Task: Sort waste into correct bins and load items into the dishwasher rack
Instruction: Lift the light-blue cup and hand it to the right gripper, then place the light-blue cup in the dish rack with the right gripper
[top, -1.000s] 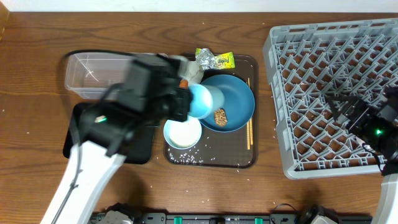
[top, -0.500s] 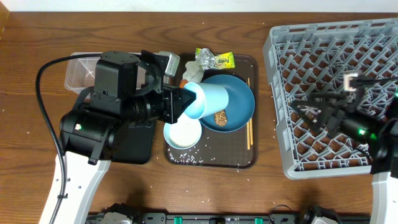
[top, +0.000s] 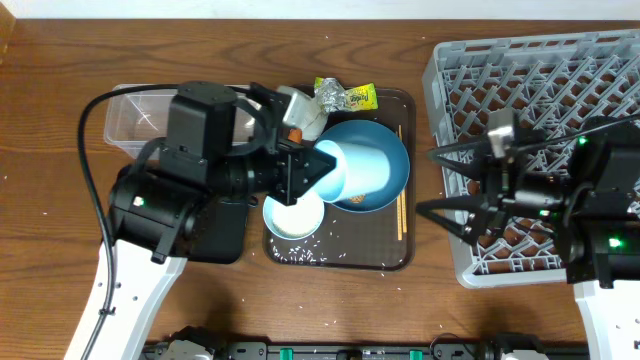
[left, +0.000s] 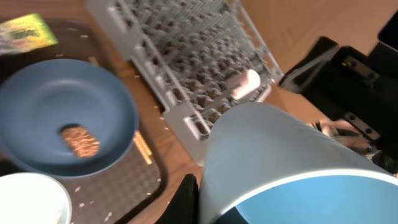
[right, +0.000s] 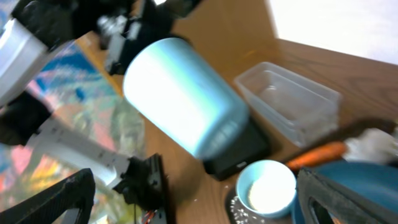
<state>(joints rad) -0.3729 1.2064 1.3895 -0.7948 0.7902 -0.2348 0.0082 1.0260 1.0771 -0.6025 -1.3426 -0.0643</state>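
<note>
My right gripper's open fingers are still short of the light blue cup, so closing now would miss it. The move toward the cup comes next.
My left gripper is shut on a light blue cup with a blue inside. It holds the cup on its side above the blue plate. The cup fills the left wrist view and shows in the right wrist view. My right gripper is open and empty at the left edge of the grey rack, facing the cup. A brown food lump lies on the plate. The white bowl, wrapper, carrot and tissue sit on the brown tray. The pink cup is in the grey rack, seen in the left wrist view.
The clear tub stands at the back left, with the black tray in front of it under my left arm. Chopsticks lie along the brown serving tray's right side. Rice grains are scattered at its front.
My left gripper has carried the cup a little to the right, over the plate. My right arm has swung left from over the rack to its left edge, fingers spread toward the cup.
</note>
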